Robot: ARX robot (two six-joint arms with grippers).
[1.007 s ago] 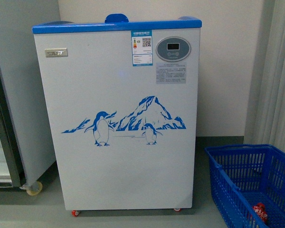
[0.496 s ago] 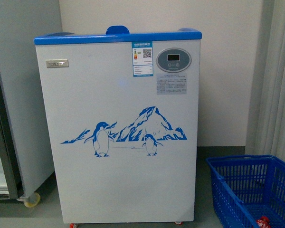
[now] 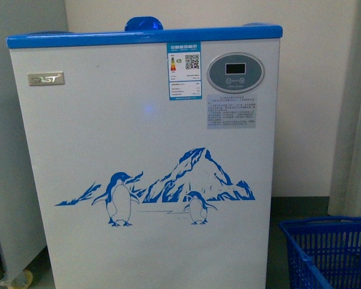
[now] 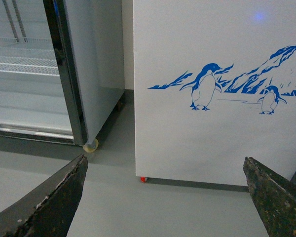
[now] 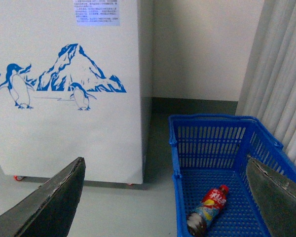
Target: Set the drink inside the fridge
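Observation:
My right gripper next needs to take the bottle by its red-labelled body (image 5: 213, 200). Then it can put the drink in the fridge (image 5: 69, 89).
The fridge (image 3: 144, 156) fills the front view: a white chest cooler with a blue top rim, a blue lid handle (image 3: 143, 24) and a penguin-and-mountain picture. Its front also shows as the fridge (image 4: 212, 89) in the left wrist view and the fridge (image 5: 64, 74) in the right wrist view. The drink (image 5: 208, 209), a red-capped bottle with a red label, lies on its side in a blue basket (image 5: 180, 148) on the floor. My right gripper (image 5: 165, 197) is open, hanging well above the floor beside the basket. My left gripper (image 4: 165, 197) is open over bare floor.
A tall grey glass-door cabinet (image 4: 74, 74) on castors stands left of the fridge, its door edge facing me. The blue basket (image 3: 328, 253) sits on the floor at the fridge's right, near pale curtains (image 5: 281, 89). A wall runs behind.
The front view has closed in on the fridge and shifted: the fridge looks larger, the basket has slid toward the lower right edge, and the drink has dropped out of that view.

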